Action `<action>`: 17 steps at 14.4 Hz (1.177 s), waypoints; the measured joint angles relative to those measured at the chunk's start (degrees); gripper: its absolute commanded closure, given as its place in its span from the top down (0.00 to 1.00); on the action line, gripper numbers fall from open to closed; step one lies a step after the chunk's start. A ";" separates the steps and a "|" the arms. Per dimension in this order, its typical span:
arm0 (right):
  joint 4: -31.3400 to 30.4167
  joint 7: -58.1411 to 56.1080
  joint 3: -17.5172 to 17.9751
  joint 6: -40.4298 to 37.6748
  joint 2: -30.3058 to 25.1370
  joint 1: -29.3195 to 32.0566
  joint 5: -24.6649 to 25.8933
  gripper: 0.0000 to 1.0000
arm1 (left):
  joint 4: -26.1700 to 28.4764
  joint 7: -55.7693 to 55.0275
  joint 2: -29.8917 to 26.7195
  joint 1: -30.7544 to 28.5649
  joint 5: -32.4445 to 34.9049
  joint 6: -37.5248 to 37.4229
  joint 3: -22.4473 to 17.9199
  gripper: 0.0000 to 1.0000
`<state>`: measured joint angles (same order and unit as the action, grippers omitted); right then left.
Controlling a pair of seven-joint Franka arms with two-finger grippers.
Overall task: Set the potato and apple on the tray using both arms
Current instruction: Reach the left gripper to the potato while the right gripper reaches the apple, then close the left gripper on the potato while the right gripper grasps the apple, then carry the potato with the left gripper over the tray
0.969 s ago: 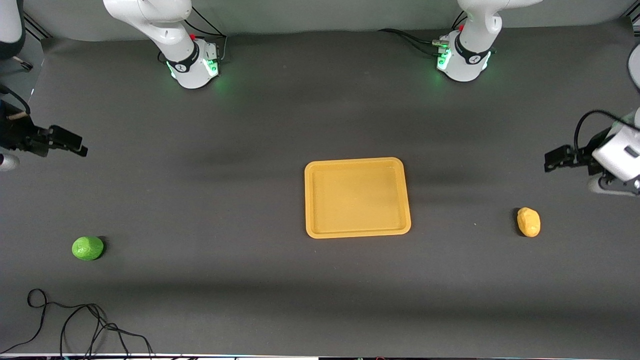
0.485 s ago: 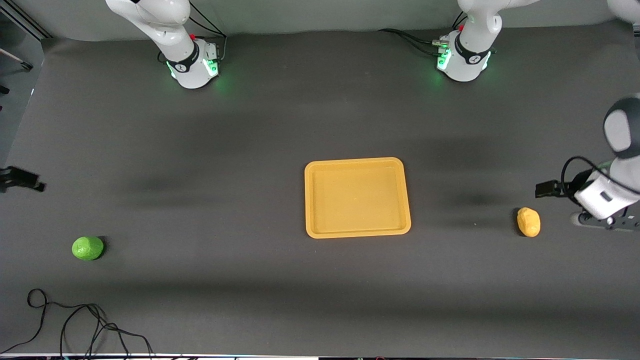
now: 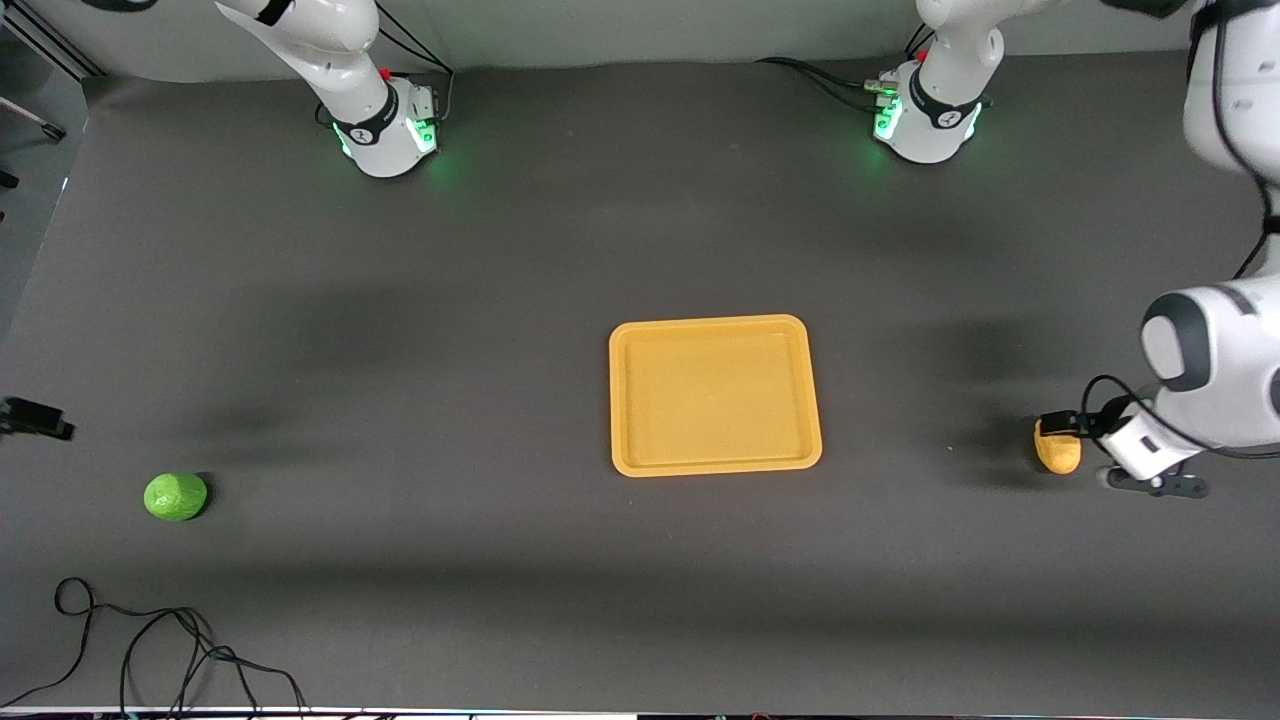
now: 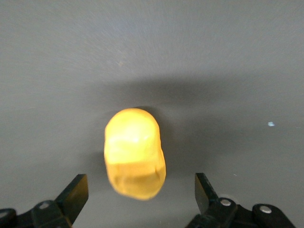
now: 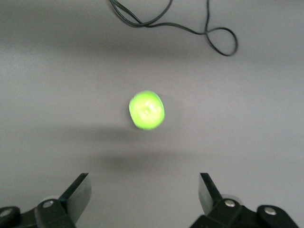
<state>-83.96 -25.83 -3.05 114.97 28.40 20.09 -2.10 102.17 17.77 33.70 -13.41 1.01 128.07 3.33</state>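
My left gripper is to grab the potato by its rounded end (image 4: 139, 181) next, to place it on the tray.
The yellow-orange tray (image 3: 715, 395) lies bare at the table's middle. The potato (image 3: 1058, 450) lies on the mat toward the left arm's end. My left gripper (image 3: 1066, 428) hangs low right over it. In the left wrist view the gripper (image 4: 140, 190) is open, with the potato (image 4: 135, 152) between and just ahead of the fingertips, not touched. The green apple (image 3: 176, 496) lies toward the right arm's end. My right gripper (image 3: 32, 418) shows only at the picture's edge. In the right wrist view it (image 5: 144, 187) is open and empty, with the apple (image 5: 147, 110) well ahead of it.
A loose black cable (image 3: 150, 640) lies on the mat, nearer to the front camera than the apple; it also shows in the right wrist view (image 5: 190, 23). The two green-lit arm bases (image 3: 385, 130) (image 3: 925, 120) stand along the back edge. Dark mat surrounds the tray.
The left gripper has come down from above the table's end to just over the potato. The right gripper has moved toward the apple along the picture's edge. Tray, apple and potato have not moved.
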 measured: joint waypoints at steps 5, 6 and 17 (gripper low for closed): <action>-0.01 0.00 0.18 9.18 9.80 -0.15 -2.59 1.00 | -0.36 2.23 1.87 -0.63 -0.14 0.56 0.01 0.25; 0.02 0.00 0.19 10.38 11.22 -0.15 -2.66 1.00 | -0.73 2.25 1.78 -0.66 -0.24 0.25 0.02 0.23; 0.09 -0.41 0.35 17.99 18.04 -0.13 -3.74 1.00 | -2.80 -33.71 -11.75 9.40 -5.25 -16.79 15.46 0.24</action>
<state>-83.87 -26.24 -2.70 132.96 46.45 19.96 -5.84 99.37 -15.94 21.95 -4.01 -4.24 111.28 18.78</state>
